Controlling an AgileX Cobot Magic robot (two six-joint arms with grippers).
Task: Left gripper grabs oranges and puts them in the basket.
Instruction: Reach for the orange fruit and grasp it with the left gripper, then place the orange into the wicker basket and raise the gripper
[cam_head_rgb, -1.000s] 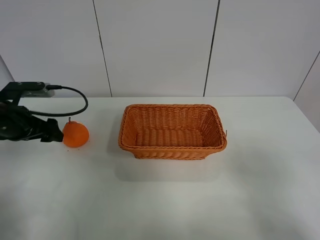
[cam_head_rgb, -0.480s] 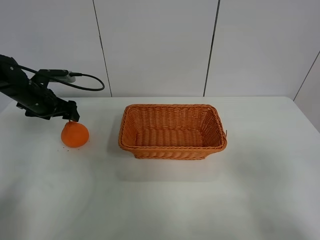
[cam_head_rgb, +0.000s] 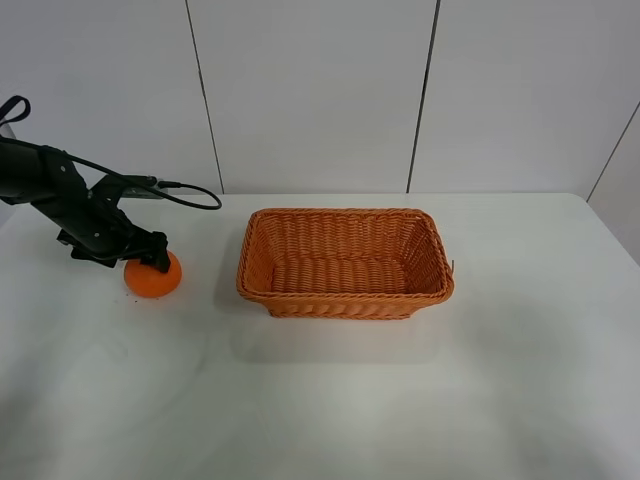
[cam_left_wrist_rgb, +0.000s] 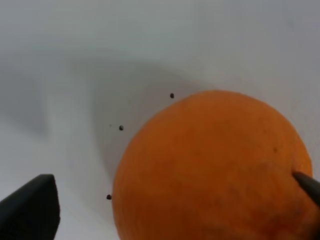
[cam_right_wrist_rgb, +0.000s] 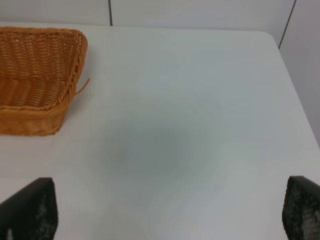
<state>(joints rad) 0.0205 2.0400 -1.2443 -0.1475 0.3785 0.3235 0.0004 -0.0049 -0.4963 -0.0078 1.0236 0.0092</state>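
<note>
My left gripper's fingers are around the orange's sides in the left wrist view, so it is now time to close on the orange.
The orange (cam_head_rgb: 153, 282) sits on the white table left of the wicker basket (cam_head_rgb: 345, 262), which holds nothing. My left gripper (cam_head_rgb: 150, 259) hangs right over the top of the orange and hides its stem. In the left wrist view the orange (cam_left_wrist_rgb: 210, 165) fills the space in the left gripper (cam_left_wrist_rgb: 170, 200). The jaws are open on either side of the fruit: one fingertip (cam_left_wrist_rgb: 30, 207) stands clear of it and the other (cam_left_wrist_rgb: 307, 185) is at its edge. My right gripper (cam_right_wrist_rgb: 165, 210) is open and empty over bare table, out of the exterior view.
The white table (cam_head_rgb: 400, 400) runs back to a panelled wall. A black cable (cam_head_rgb: 185, 190) loops off the left arm above the table. A corner of the basket (cam_right_wrist_rgb: 35, 75) shows in the right wrist view. Small dark specks (cam_left_wrist_rgb: 120, 128) lie beside the orange.
The left arm moved back from high up, swung above the orange, and has now come down with its gripper over the orange's top. The orange and basket have not moved.
</note>
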